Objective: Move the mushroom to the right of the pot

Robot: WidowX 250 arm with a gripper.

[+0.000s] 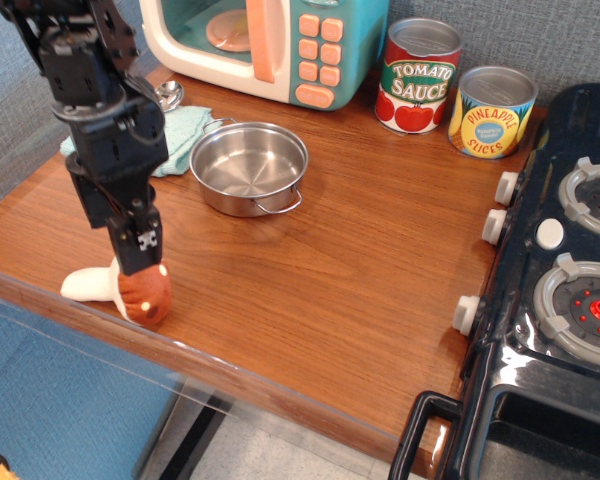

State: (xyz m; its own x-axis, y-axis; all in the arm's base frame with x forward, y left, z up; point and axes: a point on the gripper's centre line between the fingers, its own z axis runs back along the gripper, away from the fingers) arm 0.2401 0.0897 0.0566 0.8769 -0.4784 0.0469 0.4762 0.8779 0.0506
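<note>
I should move the mushroom beside the pot [248, 167], so I should grab the mushroom with my gripper by its reddish-brown cap [148, 296].
The mushroom [145, 296] lies on its side near the front left edge of the wooden counter, white stem pointing left, reddish-brown cap to the right. My black gripper [123, 252] is open and sits right on top of it, fingers down over the join of cap and stem, hiding the cap's upper part. The shiny steel pot [248, 167] stands empty behind and to the right of the gripper, apart from it.
A toy microwave [270, 45] stands at the back. A teal cloth [180, 135] with a spoon [168, 95] lies left of the pot. Tomato sauce [418, 75] and pineapple [492, 112] cans stand back right. A black stove [565, 270] fills the right side.
</note>
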